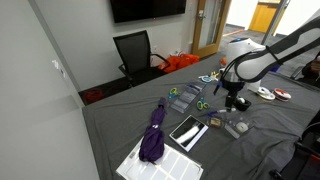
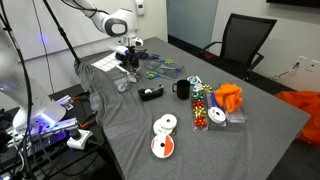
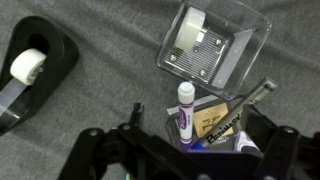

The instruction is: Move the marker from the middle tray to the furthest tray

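Observation:
I should lower my gripper before it closes on the marker, because the marker looks small and whole below my open fingers.
A purple marker with a white cap (image 3: 184, 110) lies in a small clear tray (image 3: 170, 120) at the bottom of the wrist view, beside a grey pen (image 3: 243, 105) and a yellow note pad. My gripper (image 3: 198, 130) is open, its fingers on either side of this tray, just above the marker. A second clear tray (image 3: 255, 30) holding a roll of white tape sits beyond it. In both exterior views the gripper (image 1: 236, 98) (image 2: 128, 62) hangs low over the small trays on the grey table cloth.
A black tape dispenser (image 3: 35, 65) (image 2: 151, 92) lies close to the trays. A tray with scissors (image 1: 186, 97), a black tablet (image 1: 187, 132), a purple cloth (image 1: 153, 140), a black mug (image 2: 182, 90) and tape rolls (image 2: 164, 124) lie around.

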You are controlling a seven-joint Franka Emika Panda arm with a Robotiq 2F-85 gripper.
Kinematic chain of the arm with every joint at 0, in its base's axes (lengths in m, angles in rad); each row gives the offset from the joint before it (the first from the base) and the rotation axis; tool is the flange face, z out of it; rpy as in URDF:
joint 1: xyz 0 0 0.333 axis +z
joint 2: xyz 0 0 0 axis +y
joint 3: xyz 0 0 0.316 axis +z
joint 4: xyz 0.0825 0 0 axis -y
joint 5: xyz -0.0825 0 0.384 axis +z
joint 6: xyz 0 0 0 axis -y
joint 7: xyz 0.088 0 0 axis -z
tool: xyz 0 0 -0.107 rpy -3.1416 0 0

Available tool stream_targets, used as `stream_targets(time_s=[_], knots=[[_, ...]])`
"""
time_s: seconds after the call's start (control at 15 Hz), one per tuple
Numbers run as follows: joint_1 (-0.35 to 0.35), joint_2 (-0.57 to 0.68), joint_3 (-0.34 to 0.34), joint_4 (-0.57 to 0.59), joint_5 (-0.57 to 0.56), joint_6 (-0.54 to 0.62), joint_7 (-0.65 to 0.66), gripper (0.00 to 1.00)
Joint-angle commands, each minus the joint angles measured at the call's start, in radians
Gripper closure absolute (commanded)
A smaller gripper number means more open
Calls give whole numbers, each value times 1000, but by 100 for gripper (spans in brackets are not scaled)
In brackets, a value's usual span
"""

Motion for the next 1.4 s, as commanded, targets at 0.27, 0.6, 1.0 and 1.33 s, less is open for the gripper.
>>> stream_targets(time_s=[0.27,0.6,1.0,1.33], knots=[[-38,70,29,9,113,31,-100,29],[-42,75,29,10,126,31,-106,59],[-48,63,27,6,116,15,-114,99],[-44,-9,16,-18,92,-52,-99,96]])
